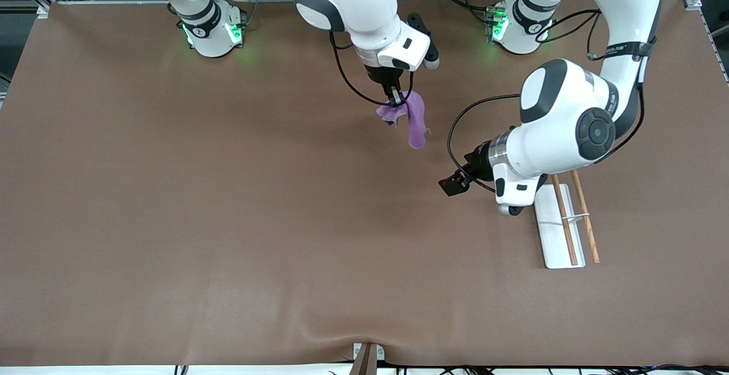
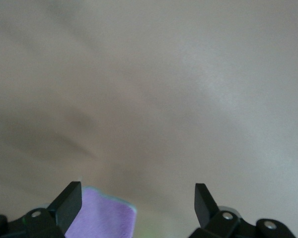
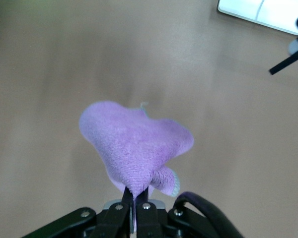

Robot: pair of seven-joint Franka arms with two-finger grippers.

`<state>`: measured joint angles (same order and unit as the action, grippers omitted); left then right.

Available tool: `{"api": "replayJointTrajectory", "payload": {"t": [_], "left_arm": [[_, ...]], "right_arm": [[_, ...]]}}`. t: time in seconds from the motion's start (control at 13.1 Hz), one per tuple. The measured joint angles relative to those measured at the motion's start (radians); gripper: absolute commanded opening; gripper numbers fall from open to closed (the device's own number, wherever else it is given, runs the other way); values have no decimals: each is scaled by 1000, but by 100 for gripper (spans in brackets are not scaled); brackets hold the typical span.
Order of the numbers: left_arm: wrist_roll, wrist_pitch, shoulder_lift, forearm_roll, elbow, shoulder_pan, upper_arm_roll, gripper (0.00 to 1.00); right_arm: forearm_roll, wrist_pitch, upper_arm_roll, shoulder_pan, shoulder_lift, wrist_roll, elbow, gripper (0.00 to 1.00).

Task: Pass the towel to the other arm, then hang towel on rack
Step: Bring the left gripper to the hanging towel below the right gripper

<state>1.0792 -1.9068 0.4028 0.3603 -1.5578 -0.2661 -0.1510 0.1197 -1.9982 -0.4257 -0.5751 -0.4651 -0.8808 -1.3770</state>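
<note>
The robot's left gripper will next take over the lilac towel by its loose hanging part (image 1: 416, 135), so that the towel can be hung on the rack (image 1: 557, 238).
The lilac towel (image 1: 417, 119) hangs in the air from my right gripper (image 1: 394, 100), which is shut on its top fold over the middle of the table, toward the robots' bases. In the right wrist view the towel (image 3: 136, 144) bunches above the closed right gripper (image 3: 138, 192). My left gripper (image 1: 455, 183) is open and empty, high over the table beside the rack (image 1: 557, 238). In the left wrist view the left gripper (image 2: 137, 199) stands wide apart, and a corner of the towel (image 2: 102, 218) shows near one finger. The rack's wooden rods (image 1: 565, 218) lie over its white base.
The brown table cover (image 1: 228, 204) spreads wide toward the right arm's end. The left arm's elbow (image 1: 569, 118) hangs over the rack's end nearest the bases. A small bracket (image 1: 367, 357) sits at the table's near edge. The rack's white base (image 3: 258, 12) shows in the right wrist view.
</note>
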Motion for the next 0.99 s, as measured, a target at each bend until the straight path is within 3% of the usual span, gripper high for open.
{"api": "replayJointTrajectory", "payload": {"t": [0.38,0.53,0.76,0.99], "left_arm": [[25,2,18,0,-27,-45,-1,97],[26,2,35,0,-30,-61,-2,92],[25,2,64,0,-31,-63,-20,76],[25,2,73,12,-30,-63,-45,70]], "right_arm": [[0,-42,17,4,-22,29,5,0],[0,-58,23,4,-35,46,5,0],[0,-67,24,4,-46,53,5,0],[0,-68,24,4,-46,55,6,0]]}}
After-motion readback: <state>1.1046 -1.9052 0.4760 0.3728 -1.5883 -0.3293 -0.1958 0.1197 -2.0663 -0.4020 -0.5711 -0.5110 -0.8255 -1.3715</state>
